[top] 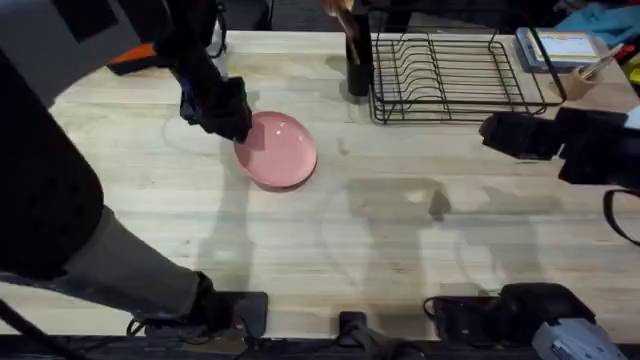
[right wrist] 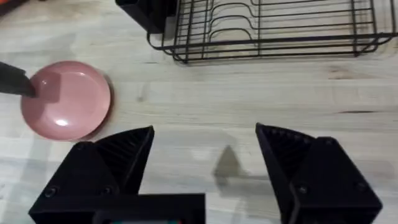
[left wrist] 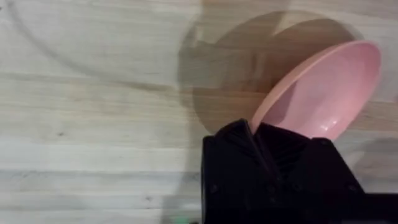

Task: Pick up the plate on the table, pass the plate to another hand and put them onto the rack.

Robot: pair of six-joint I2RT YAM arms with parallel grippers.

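Note:
My right gripper takes over the pink plate next and grabs its rim (top: 314,153). Then my right gripper puts the plate onto the wire rack (top: 455,78).
The pink plate (top: 280,150) is at the left middle of the wooden table (top: 400,240). My left gripper (top: 237,128) is shut on its left rim. In the left wrist view the plate (left wrist: 323,93) tilts up off the wood, its shadow beneath it, with the rim pinched in my left gripper (left wrist: 258,134). My right gripper (top: 490,132) hovers over the right side of the table, apart from the plate. Its jaws (right wrist: 205,130) stand wide open with nothing between them. Its camera sees the plate (right wrist: 65,99) and the left fingertip (right wrist: 15,81) on the plate's rim.
The black wire rack (top: 450,75) stands at the back right, its slots bare (right wrist: 273,28). A black utensil holder (top: 358,60) stands just left of it. Boxes and papers (top: 560,45) lie at the far right corner. Bare wood lies between the plate and the rack.

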